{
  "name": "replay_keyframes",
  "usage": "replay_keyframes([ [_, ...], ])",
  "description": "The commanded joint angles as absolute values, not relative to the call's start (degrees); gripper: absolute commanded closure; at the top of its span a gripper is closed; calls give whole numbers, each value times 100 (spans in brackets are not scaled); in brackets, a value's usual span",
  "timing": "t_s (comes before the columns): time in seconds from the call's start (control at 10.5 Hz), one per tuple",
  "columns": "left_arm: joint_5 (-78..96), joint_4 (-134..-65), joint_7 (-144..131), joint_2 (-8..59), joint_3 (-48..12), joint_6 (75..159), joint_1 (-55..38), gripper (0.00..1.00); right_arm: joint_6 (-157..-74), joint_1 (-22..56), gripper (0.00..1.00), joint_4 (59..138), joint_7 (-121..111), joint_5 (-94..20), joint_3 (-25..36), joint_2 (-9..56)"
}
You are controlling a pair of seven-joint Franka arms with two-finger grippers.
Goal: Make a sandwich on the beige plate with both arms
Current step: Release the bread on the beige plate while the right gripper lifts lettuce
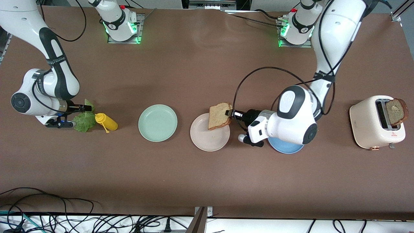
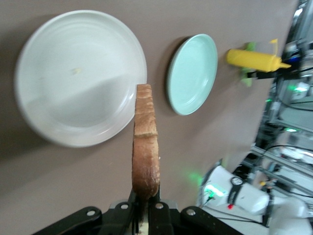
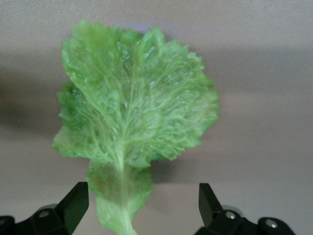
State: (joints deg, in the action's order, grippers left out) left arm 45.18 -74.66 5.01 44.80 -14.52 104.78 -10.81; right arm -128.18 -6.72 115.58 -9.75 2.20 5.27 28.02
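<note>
My right gripper should grab the lettuce by its narrow stem next, as its frilly blade is wider than the open fingers.
My left gripper is shut on one edge of a brown bread slice, which stands tilted on edge over the beige plate. In the left wrist view the slice sticks out from the left gripper beside the bare plate. A second bread slice stands in the toaster. The green lettuce leaf lies on the table at the right arm's end. My right gripper is open around it, the leaf's stem between the fingers of the right gripper, not pinched.
A yellow squeeze bottle stands right beside the lettuce. A mint-green plate sits between it and the beige plate. A blue plate lies partly hidden under my left wrist. The cream toaster stands on the outer side of the left arm.
</note>
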Motion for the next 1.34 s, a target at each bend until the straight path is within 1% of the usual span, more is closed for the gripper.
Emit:
replay_keyframes([
  [0.0, 5281, -7225, 1280, 5026, -1433, 10931, -1230, 100, -12990, -712, 0, 11522, -1116, 79, 501, 2944],
  [0.19, 5291, -7181, 1826, 5298, -1424, 11196, -1195, 100, -13069, -738, 0, 11522, -1247, 70, 501, 3006],
  [0.29, 5291, -7189, 1950, 5326, -1424, 11363, -1204, 100, -13104, -764, 2, 11522, -1370, -8, 501, 3041],
  [0.38, 5291, -7189, 2047, 5352, -1415, 11382, -1195, 100, -13122, -817, 18, 11522, -1632, -87, 501, 3058],
  [0.48, 5300, -7189, 2257, 5405, -1415, 11451, -1195, 100, -13122, -870, 65, 11514, -1948, -140, 501, 3059],
  [0.57, 5309, -7224, 2502, 5466, -1415, 11539, -1195, 100, -13087, -879, 79, 11479, -2134, -158, 501, 3059],
  [0.67, 5448, -7259, 2757, 5493, -1415, 11549, -1178, 100, -13043, -888, 100, 11461, -2379, -158, 501, 3050],
  [0.77, 5762, -7295, 2890, 5502, -1415, 11549, -1204, 100, -12999, -879, 100, 11409, -2434, -176, 501, 3024],
  [0.86, 5844, -7304, 3031, 5528, -1415, 11549, -1213, 100, -12764, -905, 100, 11286, -2461, -176, 501, 3023],
  [0.96, 5853, -7304, 3084, 5528, -1415, 11549, -1213, 87, -12431, -949, 100, 11076, -2452, -176, 501, 3032],
  [1.05, 5819, -7304, 3094, 5537, -1406, 11549, -1213, 1, -12010, -914, 100, 10770, -2443, -176, 501, 3041],
  [1.24, 5739, -7295, 3094, 5493, -1389, 11531, -1116, 0, -11358, -932, 100, 10320, -2522, -158, 510, 3015],
])
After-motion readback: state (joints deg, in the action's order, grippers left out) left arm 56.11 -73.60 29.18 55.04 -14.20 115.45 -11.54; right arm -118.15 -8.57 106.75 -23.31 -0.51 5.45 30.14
